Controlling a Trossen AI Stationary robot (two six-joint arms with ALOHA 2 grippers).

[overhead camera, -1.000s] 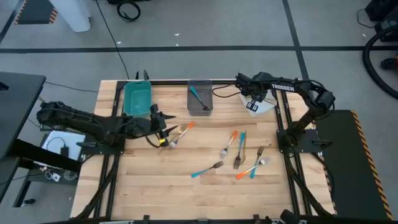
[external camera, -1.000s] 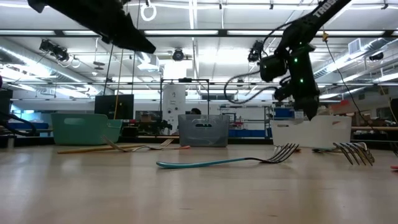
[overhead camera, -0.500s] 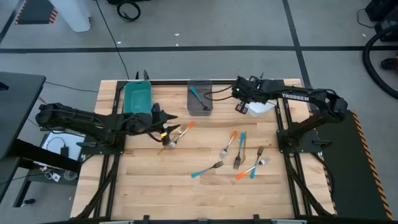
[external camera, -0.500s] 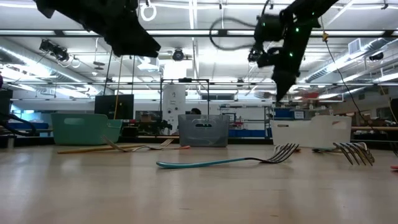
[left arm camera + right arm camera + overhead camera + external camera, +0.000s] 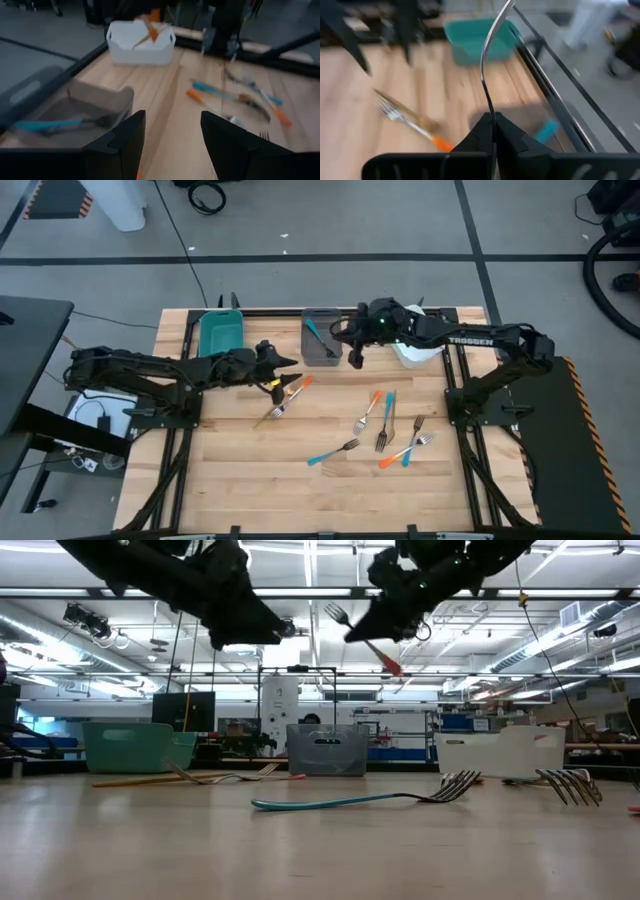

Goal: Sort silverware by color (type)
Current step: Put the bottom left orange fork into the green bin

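The orange-handled fork needs to go into its color's bin, so my left gripper should grab it by its metal neck next.
My right gripper (image 5: 355, 352) is up in the air beside the grey bin (image 5: 320, 340), shut on an orange-handled fork (image 5: 362, 638). My left gripper (image 5: 283, 370) is open and empty above an orange-handled fork (image 5: 288, 392) and a tan-handled one lying on the table. Several more forks with orange, blue and tan handles (image 5: 385, 425) lie flat at the table's middle right, and a blue one (image 5: 333, 452) lies nearer the front. The grey bin holds a blue fork (image 5: 55, 124). The white bin (image 5: 141, 42) holds tan-handled forks. My right gripper pinches the fork between its two shut fingers, at the end of the metal neck (image 5: 491, 116) next to the handle. The fork is lifted clear and tilted. Its tines (image 5: 335, 612) point up and its orange handle end (image 5: 392, 666) sticks out below the fingers.
A teal bin (image 5: 221, 335) stands at the far left of the table, the grey bin at the far middle and the white bin (image 5: 420, 348) at the far right. Bare wood lies in front of the forks, toward the near edge.
My right gripper has risen from the white bin and swung toward the table's left, to beside the grey bin, turning as it went; the fork now shows in its fingers. My left gripper has moved a little toward the table's right, over the two forks.
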